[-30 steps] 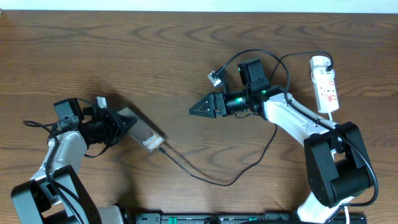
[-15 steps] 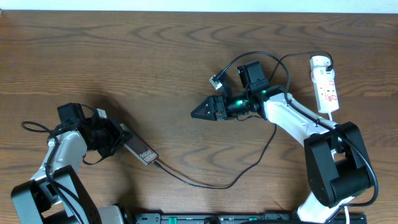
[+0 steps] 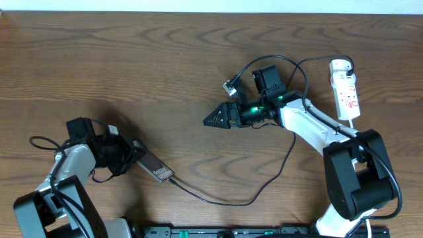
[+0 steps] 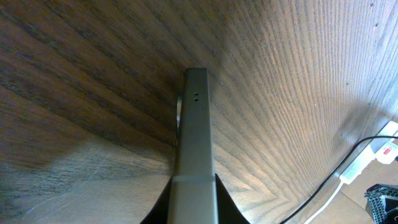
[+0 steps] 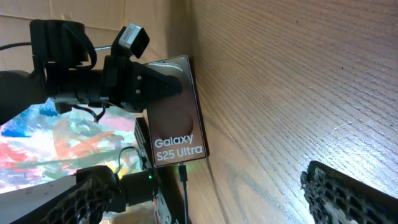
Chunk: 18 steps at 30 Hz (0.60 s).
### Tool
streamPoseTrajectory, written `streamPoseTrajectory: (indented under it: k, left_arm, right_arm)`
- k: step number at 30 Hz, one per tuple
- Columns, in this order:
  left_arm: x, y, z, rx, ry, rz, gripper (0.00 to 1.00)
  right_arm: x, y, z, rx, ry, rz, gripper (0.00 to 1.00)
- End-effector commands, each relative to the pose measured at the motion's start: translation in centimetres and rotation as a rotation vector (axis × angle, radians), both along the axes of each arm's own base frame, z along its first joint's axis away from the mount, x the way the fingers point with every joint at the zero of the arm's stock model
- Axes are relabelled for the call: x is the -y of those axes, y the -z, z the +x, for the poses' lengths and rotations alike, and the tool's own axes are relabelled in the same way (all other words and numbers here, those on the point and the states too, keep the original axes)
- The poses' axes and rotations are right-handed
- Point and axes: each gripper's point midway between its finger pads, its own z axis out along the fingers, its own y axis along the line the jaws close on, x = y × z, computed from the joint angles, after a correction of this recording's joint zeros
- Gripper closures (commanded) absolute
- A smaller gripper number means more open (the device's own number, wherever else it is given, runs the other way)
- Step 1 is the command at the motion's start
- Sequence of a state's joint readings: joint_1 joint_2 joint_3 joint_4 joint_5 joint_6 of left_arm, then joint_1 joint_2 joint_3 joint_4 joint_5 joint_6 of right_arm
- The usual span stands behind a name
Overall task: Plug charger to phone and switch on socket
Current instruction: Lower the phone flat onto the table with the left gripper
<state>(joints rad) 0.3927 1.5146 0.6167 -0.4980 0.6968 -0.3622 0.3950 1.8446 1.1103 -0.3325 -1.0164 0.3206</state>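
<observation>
The phone (image 3: 156,170) is standing on edge low over a flat, empty part of the table, so my left gripper should open.
The phone (image 3: 156,170) is a flat brown-grey slab with white "Galaxy S25 Ultra" lettering, plain in the right wrist view (image 5: 177,115). My left gripper (image 3: 132,157) is shut on its end and holds it tilted on edge at the front left; the left wrist view shows it edge-on (image 4: 196,124) between the fingers (image 4: 194,202). The charger's black cable (image 3: 225,200) has its small tip in the phone's free end (image 5: 182,175) and loops right toward the socket (image 3: 347,96), a white power strip at the far right. My right gripper (image 3: 213,118) is open and empty, mid-table, pointing left (image 5: 214,196).
A thick white cord (image 3: 354,125) leaves the socket toward the right arm's base. A thin cable with a small connector (image 3: 229,84) arches above the right wrist. The socket and a white cord also show far off in the left wrist view (image 4: 384,151).
My left gripper has carried the phone down, toward the table's front. The black cable's slack has followed it. The right arm has hardly moved.
</observation>
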Motion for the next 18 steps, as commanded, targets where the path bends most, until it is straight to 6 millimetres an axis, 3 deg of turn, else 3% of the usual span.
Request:
streamPoseTrajectory:
  k: [1,5,6,11,18]
  left_arm:
    - [-0.12,0.45,-0.84,-0.030,-0.001,0.015,0.90]
    - [-0.03,0.47,-1.09,-0.045,-0.005,0.009,0.83]
    - [-0.01,0.52,-1.25,-0.057,-0.012,0.007,0.78]
    - [0.03,0.53,-1.39,-0.064,-0.013,0.005,0.75]
    - [0.11,0.57,-1.71,-0.080,-0.013,0.002,0.60]
  right_arm:
    - [-0.05,-0.51,0.26,0.030,-0.010,0.009,0.01]
    - [-0.04,-0.51,0.25,0.029,-0.010,0.009,0.01]
    - [-0.04,-0.51,0.24,0.028,-0.010,0.009,0.01]
    - [-0.04,-0.50,0.25,0.029,-0.010,0.009,0.01]
    - [-0.04,-0.51,0.25,0.029,-0.010,0.009,0.01]
